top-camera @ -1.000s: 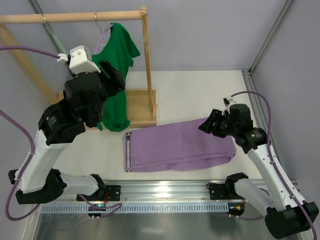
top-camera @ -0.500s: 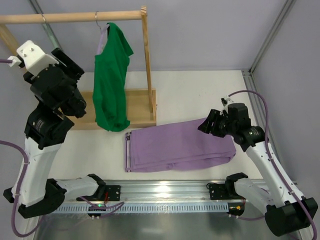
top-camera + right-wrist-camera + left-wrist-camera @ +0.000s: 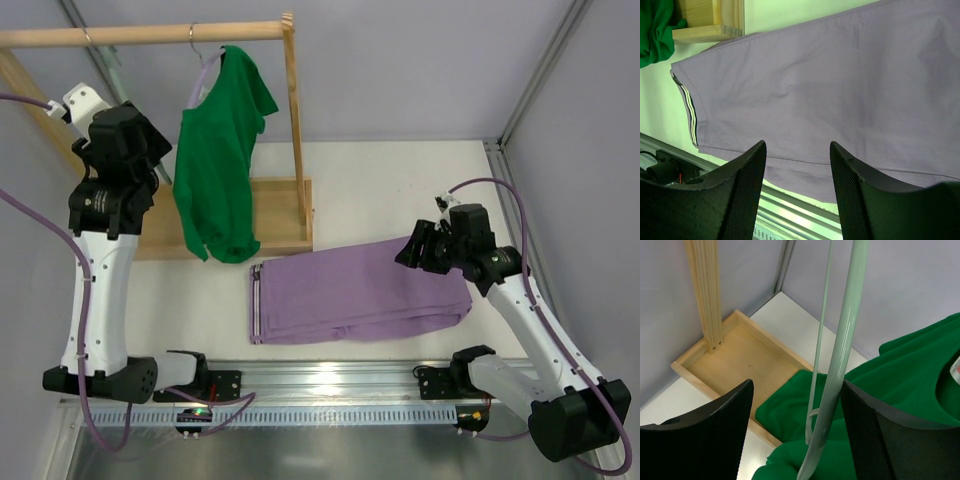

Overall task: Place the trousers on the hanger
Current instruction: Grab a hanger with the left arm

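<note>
My left gripper grabs the hanger (image 3: 845, 355) by its thick bar near the hanger's end (image 3: 832, 396) next. That leaves the rest of the hanger free to hand over to my right gripper.
The lilac trousers (image 3: 355, 290) lie folded flat on the table, with the striped waistband (image 3: 690, 107) at their left end. My right gripper (image 3: 797, 145) hovers open just above their right end and holds nothing. My left arm is raised beside the wooden rack at the far left. The pale mint-green hanger (image 3: 845, 355) hangs down between the open fingers of my left gripper (image 3: 796, 385). Its thick bar runs close to the right finger (image 3: 890, 435) and well clear of the left finger (image 3: 710, 435). In the top view I cannot make out the hanger.
A bright green top (image 3: 215, 170) hangs from the wooden rail (image 3: 140, 35) on another hanger. The rack's upright post (image 3: 293, 110) and its base tray (image 3: 275, 215) stand behind the trousers. A metal rail (image 3: 330, 385) runs along the near edge.
My left arm has swung left, away from the green top, and come down beside the rack. The top has swayed. The right arm has barely moved.
</note>
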